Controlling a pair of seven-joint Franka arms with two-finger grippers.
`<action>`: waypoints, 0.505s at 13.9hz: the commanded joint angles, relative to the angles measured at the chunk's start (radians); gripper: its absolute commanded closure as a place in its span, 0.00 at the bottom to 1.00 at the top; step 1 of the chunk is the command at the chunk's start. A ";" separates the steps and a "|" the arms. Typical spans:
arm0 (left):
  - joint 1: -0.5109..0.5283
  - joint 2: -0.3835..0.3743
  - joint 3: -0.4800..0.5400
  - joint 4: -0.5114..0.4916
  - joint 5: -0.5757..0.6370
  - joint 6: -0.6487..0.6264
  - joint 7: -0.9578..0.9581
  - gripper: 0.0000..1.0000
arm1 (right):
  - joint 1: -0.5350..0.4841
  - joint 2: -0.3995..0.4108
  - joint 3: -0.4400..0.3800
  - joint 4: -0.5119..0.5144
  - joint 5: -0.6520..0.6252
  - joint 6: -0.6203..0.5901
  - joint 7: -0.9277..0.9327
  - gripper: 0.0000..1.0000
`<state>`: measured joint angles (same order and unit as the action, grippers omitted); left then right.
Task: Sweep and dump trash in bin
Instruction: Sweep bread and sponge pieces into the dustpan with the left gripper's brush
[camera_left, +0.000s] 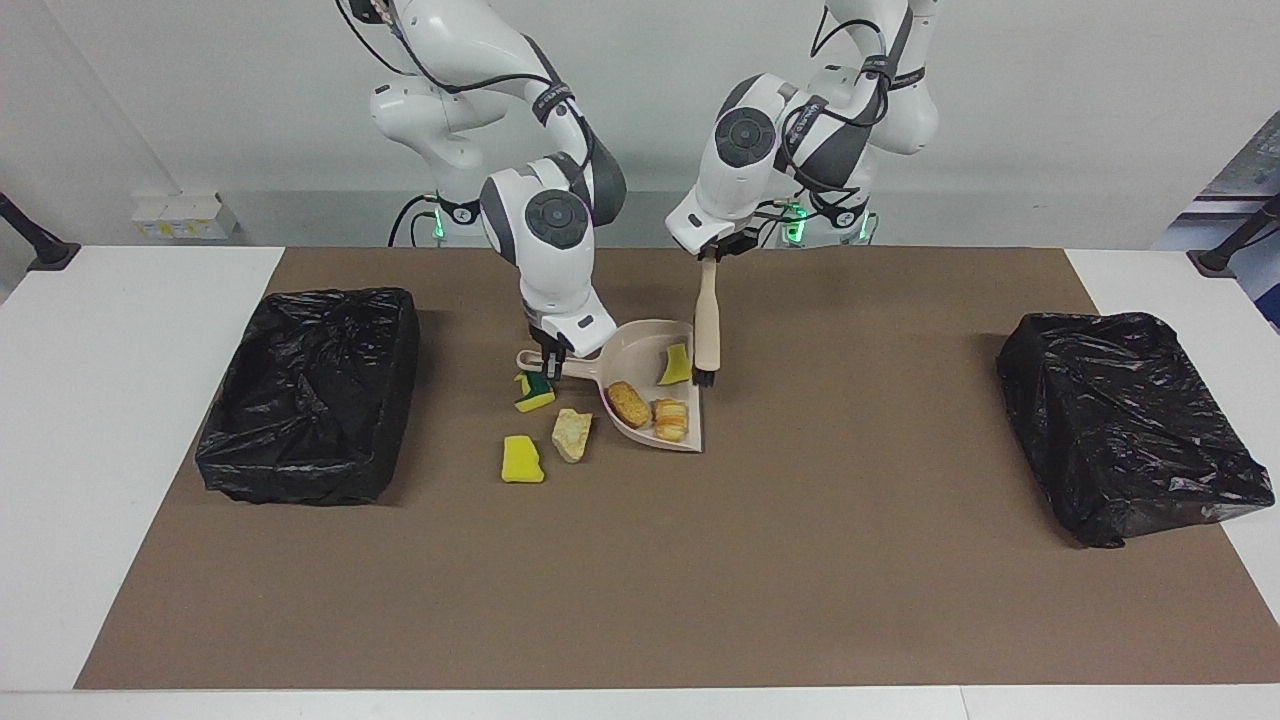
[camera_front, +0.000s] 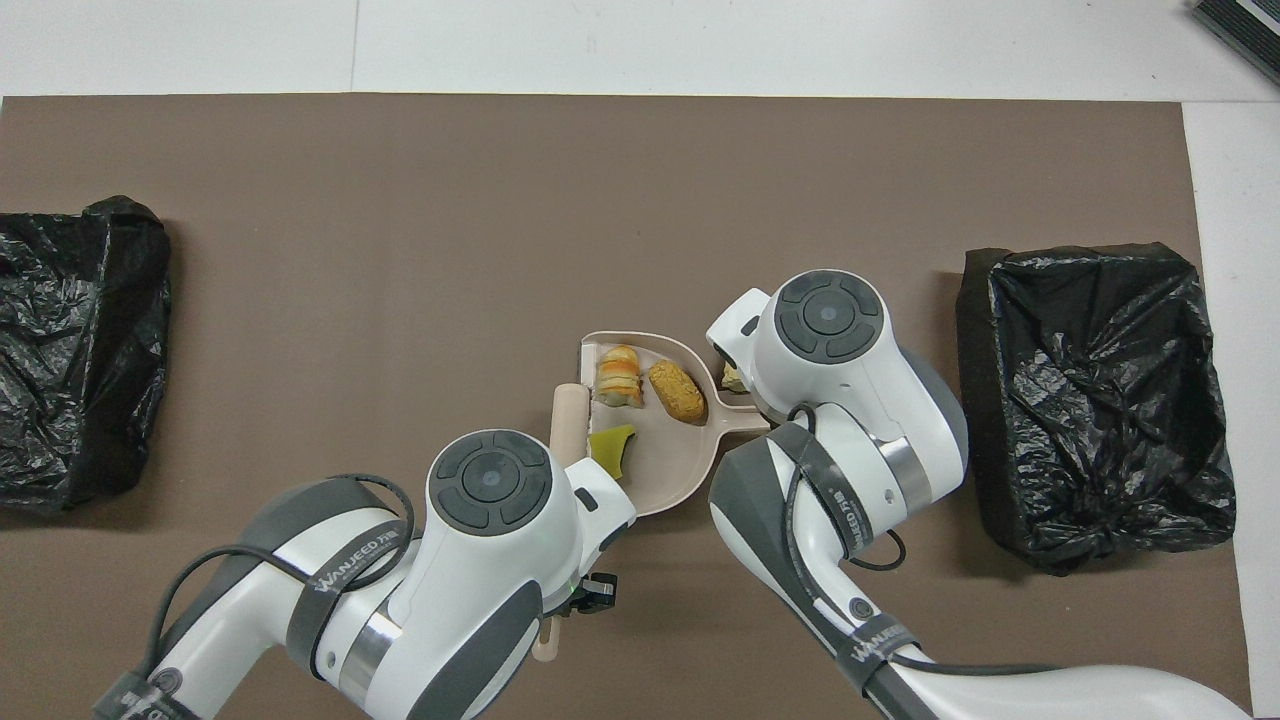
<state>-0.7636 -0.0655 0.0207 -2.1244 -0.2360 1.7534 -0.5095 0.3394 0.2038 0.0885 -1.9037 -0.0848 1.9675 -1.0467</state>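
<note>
I should wait to release the brush handle, as the brush head is at the dustpan's rim. My left gripper should first move the brush about 13 cm back toward my base and lower it about 9 cm onto the brown mat.
My right gripper (camera_left: 550, 358) is shut on the handle of the beige dustpan (camera_left: 640, 350). In the pan lie an orange-brown lump (camera_left: 629, 403), a striped beige lump (camera_left: 670, 420) and a yellow bit (camera_left: 677, 363), also seen from overhead (camera_front: 611, 447). My left gripper (camera_left: 712, 252) is shut on the handle of the brush (camera_left: 708, 320), which lies about level along the pan's edge toward the left arm's end. On the mat beside the pan, toward the right arm's end, lie a green-backed sponge (camera_left: 533, 392), a yellow sponge (camera_left: 521, 460) and a beige lump (camera_left: 572, 435).
One black-bagged bin (camera_left: 310, 390) stands at the right arm's end of the brown mat (camera_left: 640, 580). A second black-bagged bin (camera_left: 1130, 420) stands at the left arm's end. From overhead, my right arm covers the handle side of the pan.
</note>
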 joint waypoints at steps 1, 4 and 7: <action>-0.003 -0.066 -0.014 -0.070 -0.016 0.000 -0.064 1.00 | -0.028 -0.043 0.005 -0.014 -0.007 -0.018 -0.064 1.00; -0.031 -0.112 -0.016 -0.136 -0.016 0.023 -0.145 1.00 | -0.055 -0.061 0.005 -0.017 -0.030 -0.047 -0.128 1.00; -0.086 -0.115 -0.016 -0.173 -0.016 0.052 -0.202 1.00 | -0.097 -0.096 0.005 -0.018 -0.035 -0.093 -0.226 1.00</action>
<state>-0.8030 -0.1412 -0.0030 -2.2374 -0.2383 1.7660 -0.6688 0.2812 0.1562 0.0867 -1.9049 -0.1070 1.9118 -1.2021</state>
